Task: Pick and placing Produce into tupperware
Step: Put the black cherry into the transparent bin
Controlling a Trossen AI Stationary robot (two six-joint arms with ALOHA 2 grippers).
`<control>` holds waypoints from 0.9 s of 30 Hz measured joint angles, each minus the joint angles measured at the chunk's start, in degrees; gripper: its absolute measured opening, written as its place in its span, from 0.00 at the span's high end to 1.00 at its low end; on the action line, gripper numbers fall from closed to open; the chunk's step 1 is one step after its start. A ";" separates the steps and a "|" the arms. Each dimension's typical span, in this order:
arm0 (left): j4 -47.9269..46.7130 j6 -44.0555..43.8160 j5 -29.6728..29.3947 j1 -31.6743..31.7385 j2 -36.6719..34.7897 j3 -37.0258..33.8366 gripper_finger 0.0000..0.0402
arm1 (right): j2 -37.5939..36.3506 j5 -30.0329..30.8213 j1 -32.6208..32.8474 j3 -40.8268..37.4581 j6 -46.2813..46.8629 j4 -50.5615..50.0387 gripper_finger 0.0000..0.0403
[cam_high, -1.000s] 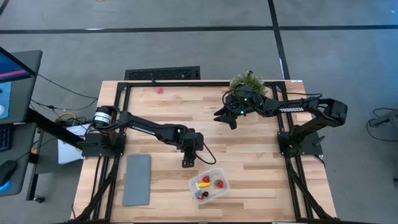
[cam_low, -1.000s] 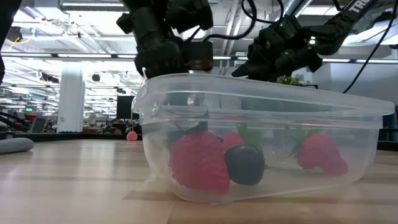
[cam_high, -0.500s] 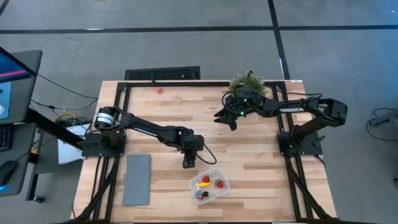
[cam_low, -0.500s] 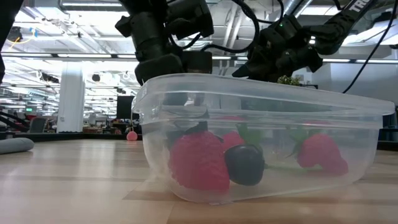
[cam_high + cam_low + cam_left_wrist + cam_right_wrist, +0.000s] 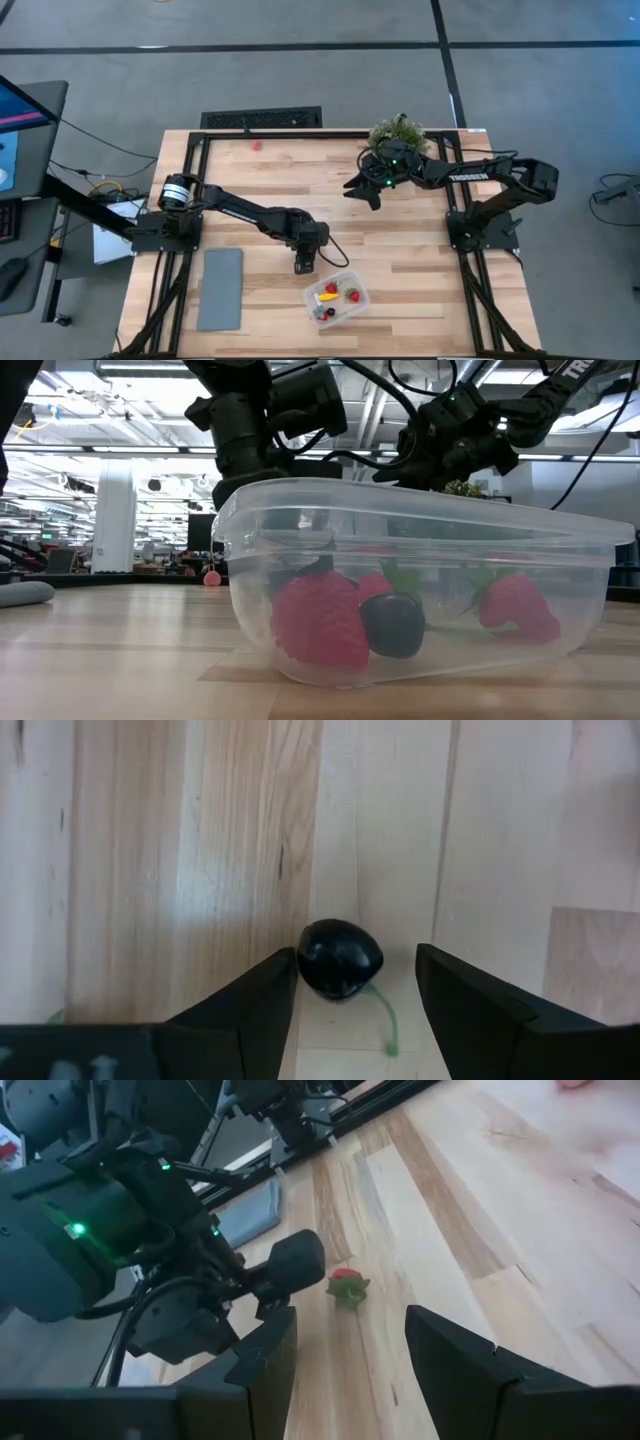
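Note:
My left gripper's fingers reach down around the black berry, level with its sides, so my left gripper closes on the berry now.
The clear tupperware sits near the table's near edge and holds red strawberries, a yellow piece and a black berry. My left gripper points down at the table just beyond the tupperware, open. In the left wrist view a second black berry with a thin green stem lies on the wood between its fingers. A red strawberry lies on the table beside that gripper. My right gripper hangs open above the table's far right part, next to the plant. My left gripper comes from above, pointing down, with its fingers on either side of the black berry, which rests on the table. One finger stands right against the berry's side; whether it touches cannot be told. The other finger stands apart.
A leafy potted plant stands at the far edge by the right arm. A flat grey slab lies at the near left. A pale pink spot sits near the far edge. Bare wood stretches between the two arms.
My left gripper has moved down a little, closer to the black berry on the table, still pointing down.

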 joint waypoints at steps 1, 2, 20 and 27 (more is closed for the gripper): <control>0.06 0.01 -0.01 0.00 0.00 0.00 0.51 | 0.00 0.00 0.00 0.00 0.02 0.01 0.47; 0.06 0.00 -0.03 0.01 0.02 0.00 0.52 | 0.00 0.00 0.00 -0.02 0.02 -0.01 0.47; 0.17 -0.27 0.00 0.59 0.10 -0.02 0.76 | 0.00 0.00 0.00 0.00 0.00 -0.17 0.47; -0.45 -1.88 0.92 0.63 0.29 0.85 0.76 | 0.00 0.00 0.00 0.00 0.00 -0.40 0.47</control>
